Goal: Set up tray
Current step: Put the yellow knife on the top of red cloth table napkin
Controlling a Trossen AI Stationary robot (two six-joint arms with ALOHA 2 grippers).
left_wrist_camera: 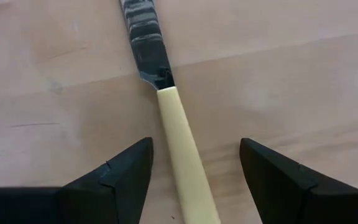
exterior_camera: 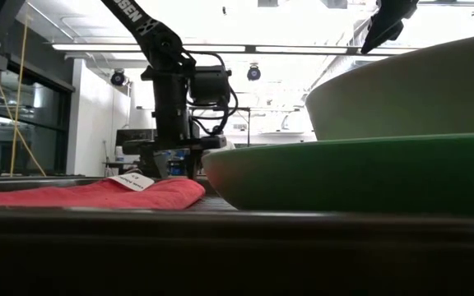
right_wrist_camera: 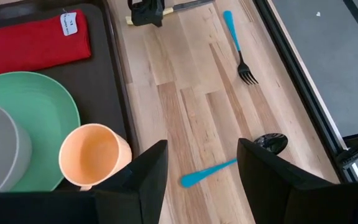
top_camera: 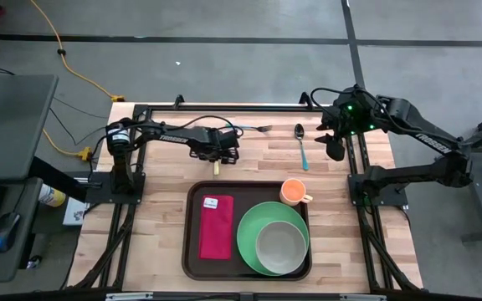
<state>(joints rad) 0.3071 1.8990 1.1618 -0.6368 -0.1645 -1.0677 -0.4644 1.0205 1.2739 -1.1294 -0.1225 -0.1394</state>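
Observation:
The knife should go on the tray, so my left gripper will next grab the knife by its cream handle (top_camera: 216, 168) (left_wrist_camera: 178, 140).
A knife lies flat on the wooden table just beyond the tray's far edge, with a cream handle (left_wrist_camera: 178, 140) and a steel blade (left_wrist_camera: 143, 43). My left gripper (left_wrist_camera: 194, 149) points down over it, open. One finger stands on each side of the handle, with a gap on both sides. The dark brown tray (top_camera: 192, 251) holds a red napkin (top_camera: 216, 226), a green plate (top_camera: 249, 238) with a grey bowl (top_camera: 281, 245) on it, and an orange cup (top_camera: 292, 191). My right gripper (right_wrist_camera: 202, 146) hangs open, high over the table's far right.
A blue-handled fork (top_camera: 253, 129) lies on the table beyond the left gripper. A blue-handled spoon (top_camera: 301, 146) lies to the right of the fork, under the right gripper. Bare wood (top_camera: 157, 217) shows left of the tray. Black frame rails (top_camera: 358, 167) run along the table's sides.

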